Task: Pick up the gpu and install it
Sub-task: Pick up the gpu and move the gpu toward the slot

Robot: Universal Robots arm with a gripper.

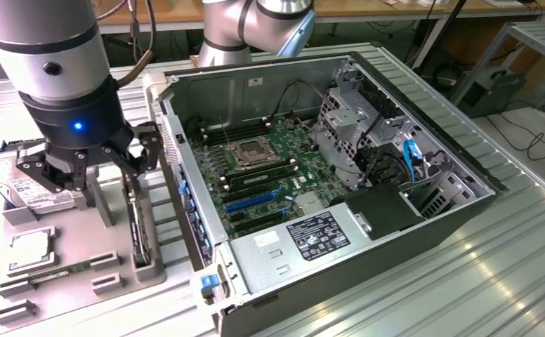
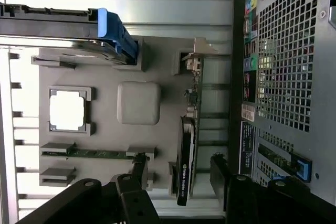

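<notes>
The gripper picks up the GPU by its black fan shroud end (image 1: 140, 235) next, to install the GPU in the computer (image 1: 272, 196).
The gpu (image 1: 140, 228) stands on its edge in a slot of the grey parts holder (image 1: 76, 232), beside the computer case. In the wrist view the gpu (image 2: 186, 153) is a thin dark strip with its silver bracket (image 2: 197, 51) at one end. My gripper (image 1: 102, 177) hangs open above the holder, a little over the card. In the wrist view the gripper (image 2: 178, 174) has one dark finger (image 2: 139, 174) on each side of the card, apart from it. Nothing is held.
The open computer case (image 1: 366, 112) lies at the exterior view's right, its motherboard (image 1: 263, 175) and blue slots (image 1: 252, 201) exposed. The holder also carries a hard drive (image 1: 29, 191), a processor (image 1: 31, 249) and a memory stick (image 1: 62, 270). The case's rear grille (image 2: 286, 61) is close beside the card.
</notes>
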